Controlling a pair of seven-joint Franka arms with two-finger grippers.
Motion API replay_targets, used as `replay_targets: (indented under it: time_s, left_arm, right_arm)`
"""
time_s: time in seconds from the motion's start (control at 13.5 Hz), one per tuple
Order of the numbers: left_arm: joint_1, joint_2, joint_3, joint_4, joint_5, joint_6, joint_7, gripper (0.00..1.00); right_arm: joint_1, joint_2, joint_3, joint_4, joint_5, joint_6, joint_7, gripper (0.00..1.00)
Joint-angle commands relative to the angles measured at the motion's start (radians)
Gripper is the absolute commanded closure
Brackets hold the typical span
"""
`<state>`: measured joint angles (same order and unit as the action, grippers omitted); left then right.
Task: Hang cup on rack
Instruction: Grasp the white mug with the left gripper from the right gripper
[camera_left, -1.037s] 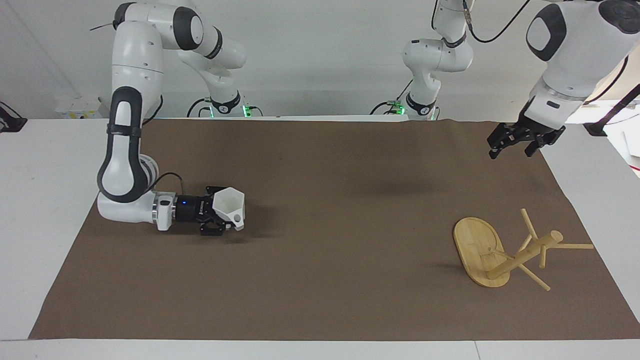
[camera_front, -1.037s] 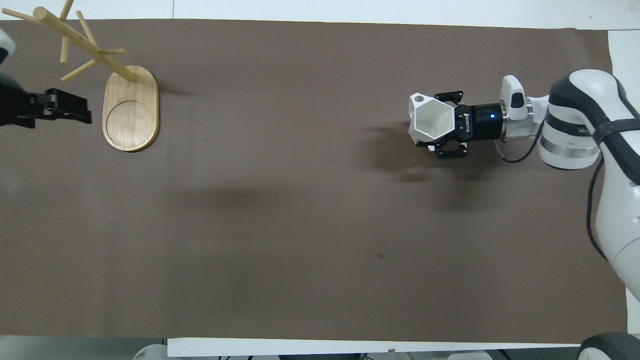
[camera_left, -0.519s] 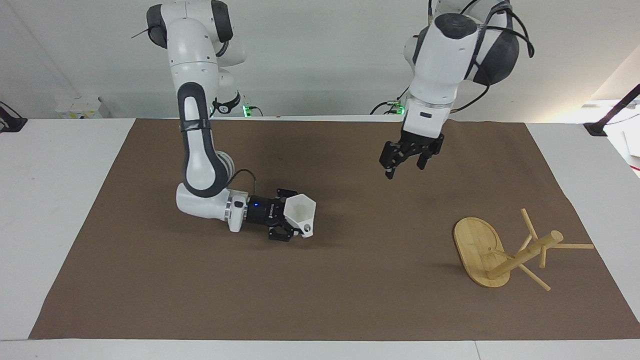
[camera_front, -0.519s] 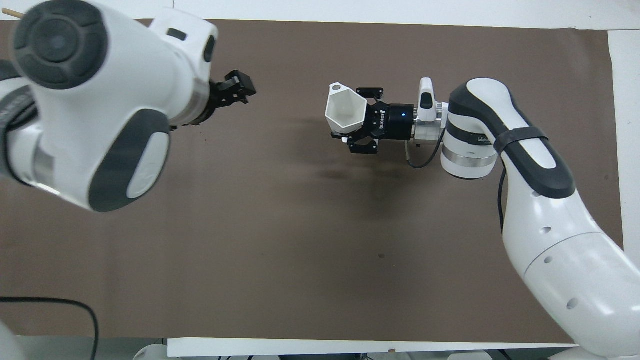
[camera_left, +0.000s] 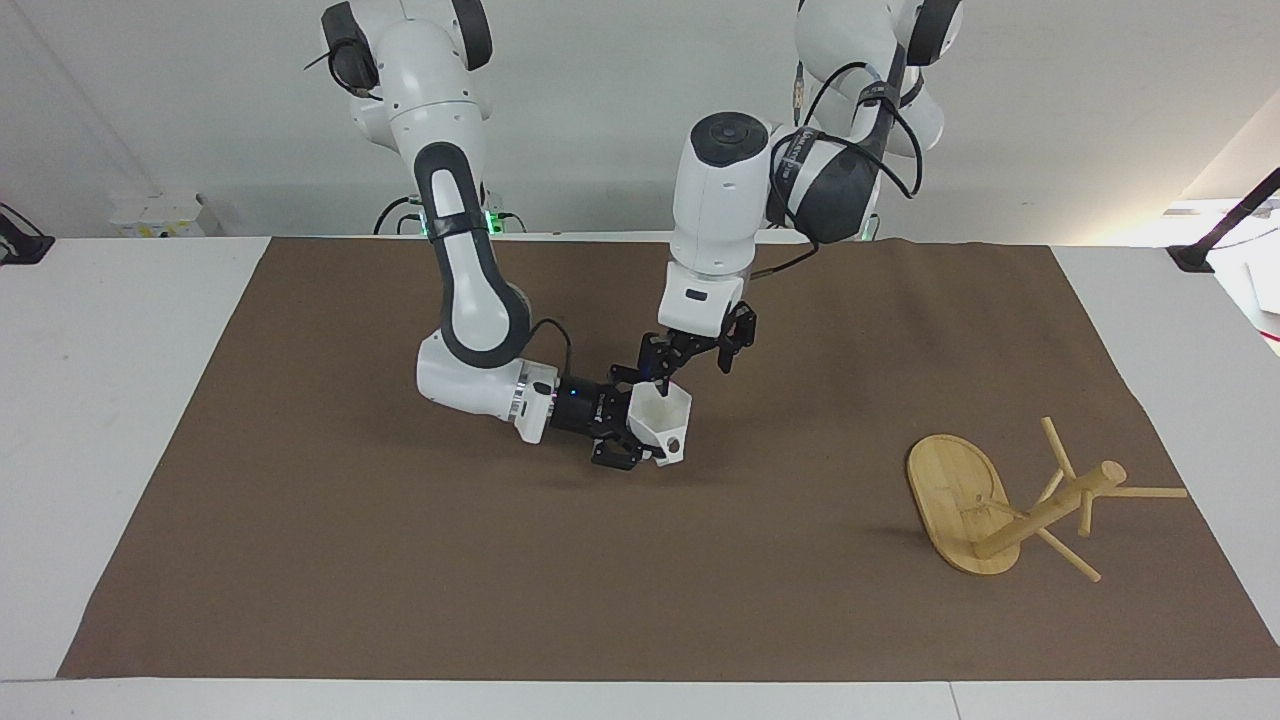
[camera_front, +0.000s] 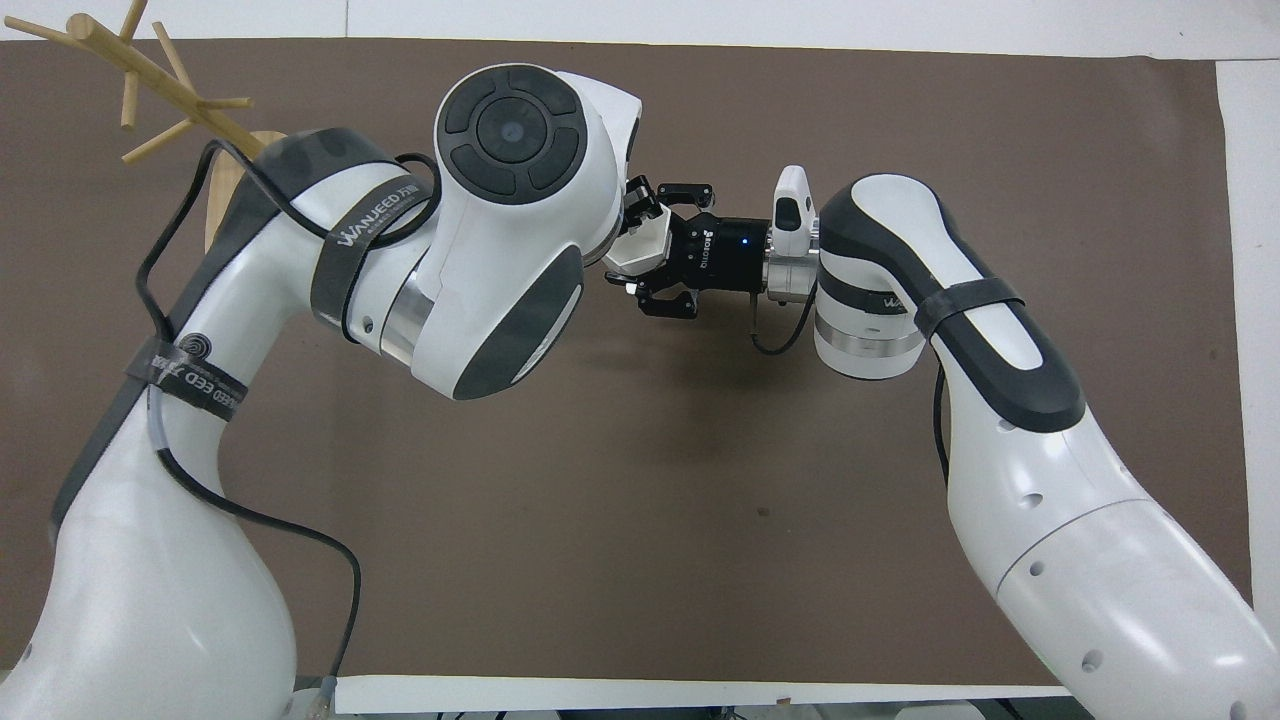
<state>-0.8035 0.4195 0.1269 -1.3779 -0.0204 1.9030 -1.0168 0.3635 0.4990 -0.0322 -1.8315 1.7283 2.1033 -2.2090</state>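
Observation:
My right gripper's fingers already hold the cup's sides. Next, my left gripper should grab the cup by its open rim (camera_front: 654, 230), above them.
The white faceted cup (camera_left: 668, 412) hangs just above the brown mat's middle, mouth up, with my right gripper (camera_left: 640, 425) shut on its side wall; the wrist lies level. From overhead the cup (camera_front: 640, 245) shows only partly under the left arm. My left gripper (camera_left: 690, 365) hangs open directly over the cup's rim, pointing down; whether a finger touches the rim I cannot tell. The bamboo rack (camera_left: 950, 485) sits at the left arm's end of the mat, its post (camera_front: 160, 85) slanting outward. I cannot tell if it stands upright.
A brown mat (camera_left: 400, 560) covers most of the white table (camera_left: 120, 400). Both forearms crowd the space over the mat's middle. A black cable (camera_front: 250, 520) loops off the left arm.
The right arm carried the cup from its own end to the mat's middle. The left gripper swung in from over the rack's end and came down over the cup. The rack has not moved.

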Motion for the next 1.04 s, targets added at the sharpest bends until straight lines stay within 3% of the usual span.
replay_targets:
  time_s: [0.0, 0.07, 0.15, 0.3, 0.52, 0.67, 0.74, 0.81, 0.89, 0.96]
  left_arm:
    - [-0.016, 0.013, 0.014, -0.029, -0.016, 0.024, -0.008, 0.01]
    - [-0.017, 0.018, 0.013, -0.038, -0.016, 0.030, -0.003, 0.32]
    - [-0.023, 0.019, 0.011, -0.056, -0.012, 0.045, 0.000, 0.99]
    - [-0.039, 0.022, 0.013, -0.102, -0.012, 0.151, -0.006, 1.00]
    - [-0.039, 0.022, 0.017, -0.096, -0.009, 0.162, -0.005, 1.00]
    - [-0.037, 0.022, 0.023, -0.092, -0.006, 0.160, -0.005, 1.00]
    - [-0.037, 0.024, 0.025, -0.090, -0.004, 0.160, -0.006, 1.00]
    - [-0.031, 0.025, 0.027, -0.090, 0.000, 0.160, -0.006, 1.00]
    - [-0.025, 0.028, 0.025, -0.089, 0.019, 0.160, -0.005, 1.00]
    - [-0.023, 0.028, 0.025, -0.089, 0.040, 0.162, -0.005, 1.00]
  right_arm:
    - [-0.001, -0.014, 0.000, -0.011, 0.024, 0.006, 0.014, 0.67]
    - [-0.001, -0.014, 0.000, -0.011, 0.024, 0.007, 0.014, 0.66]
    - [-0.001, -0.014, 0.000, -0.011, 0.024, 0.009, 0.014, 0.66]
    - [0.000, -0.014, 0.000, -0.011, 0.024, 0.020, 0.023, 0.65]
    - [0.018, -0.013, 0.000, -0.011, 0.024, 0.038, 0.037, 0.65]
    - [0.018, -0.013, 0.000, -0.011, 0.024, 0.041, 0.043, 0.56]
    - [0.015, -0.013, 0.000, -0.011, 0.024, 0.044, 0.045, 0.47]
    - [0.011, -0.013, 0.000, -0.011, 0.024, 0.044, 0.046, 0.32]
    - [0.008, -0.013, 0.000, -0.011, 0.024, 0.044, 0.051, 0.11]
    - [0.006, -0.017, 0.000, -0.012, 0.024, 0.047, 0.055, 0.00]
